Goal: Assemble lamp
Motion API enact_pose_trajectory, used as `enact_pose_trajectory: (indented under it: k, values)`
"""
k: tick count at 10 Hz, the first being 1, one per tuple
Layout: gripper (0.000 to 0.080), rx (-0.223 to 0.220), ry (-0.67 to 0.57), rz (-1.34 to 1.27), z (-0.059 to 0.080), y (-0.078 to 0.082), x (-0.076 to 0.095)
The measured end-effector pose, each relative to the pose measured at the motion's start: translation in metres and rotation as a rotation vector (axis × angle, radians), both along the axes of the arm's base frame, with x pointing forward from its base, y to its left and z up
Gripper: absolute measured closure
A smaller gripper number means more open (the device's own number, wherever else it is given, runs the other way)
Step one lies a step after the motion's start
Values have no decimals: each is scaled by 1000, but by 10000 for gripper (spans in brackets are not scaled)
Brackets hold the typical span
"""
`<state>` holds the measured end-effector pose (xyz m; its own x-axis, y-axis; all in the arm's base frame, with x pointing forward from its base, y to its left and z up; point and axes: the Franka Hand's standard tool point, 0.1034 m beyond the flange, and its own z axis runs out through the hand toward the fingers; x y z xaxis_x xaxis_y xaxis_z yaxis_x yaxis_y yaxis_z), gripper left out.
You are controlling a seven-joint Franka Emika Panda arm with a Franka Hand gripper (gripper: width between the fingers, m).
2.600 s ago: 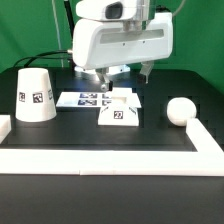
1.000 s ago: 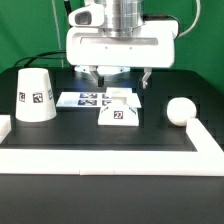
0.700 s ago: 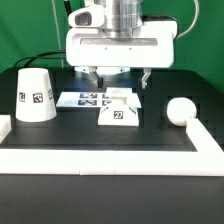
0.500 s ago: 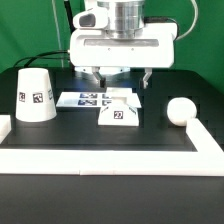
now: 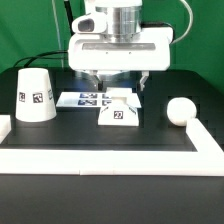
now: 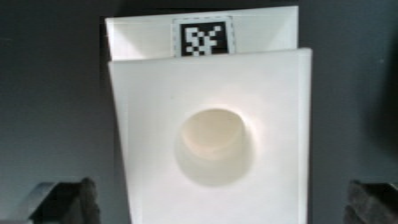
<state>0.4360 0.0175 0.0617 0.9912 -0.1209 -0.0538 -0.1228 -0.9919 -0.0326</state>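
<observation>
The lamp needs to be assembled with the ball-shaped bulb point(image 5: 180, 110). My gripper should next grab the lamp base by its block around the socket hole.
The white blocky lamp base point(image 5: 118, 108) sits mid-table with a tag on its front. In the wrist view the base point(image 6: 210, 130) fills the frame, with an oval socket hole in its top and a tag at one end. My gripper point(image 5: 118, 82) hangs open just above and behind the base, one finger on each side of it point(image 6: 210, 205), touching nothing. The cone shade point(image 5: 36, 96) stands at the exterior view's left. The ball-shaped bulb point(image 5: 180, 110) lies at the exterior view's right.
The marker board point(image 5: 88, 99) lies flat behind the base, towards the exterior view's left. A white raised border point(image 5: 100, 157) runs along the table's front and sides. The arm's large white body point(image 5: 118, 45) hangs over the back of the table.
The arm, already over the base, turned to sit square to it, then came slightly lower. The lamp parts have not moved.
</observation>
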Motion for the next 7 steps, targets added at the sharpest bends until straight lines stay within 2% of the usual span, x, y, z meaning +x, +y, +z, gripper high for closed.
enact_pose_trajectory:
  k: [4,6,7]
  values:
    - [100,-1,6,8,-17,-1,-5]
    - [100,-1,6,11,-16,-1,-4]
    - [224,0,7,12,-16,-1,-4]
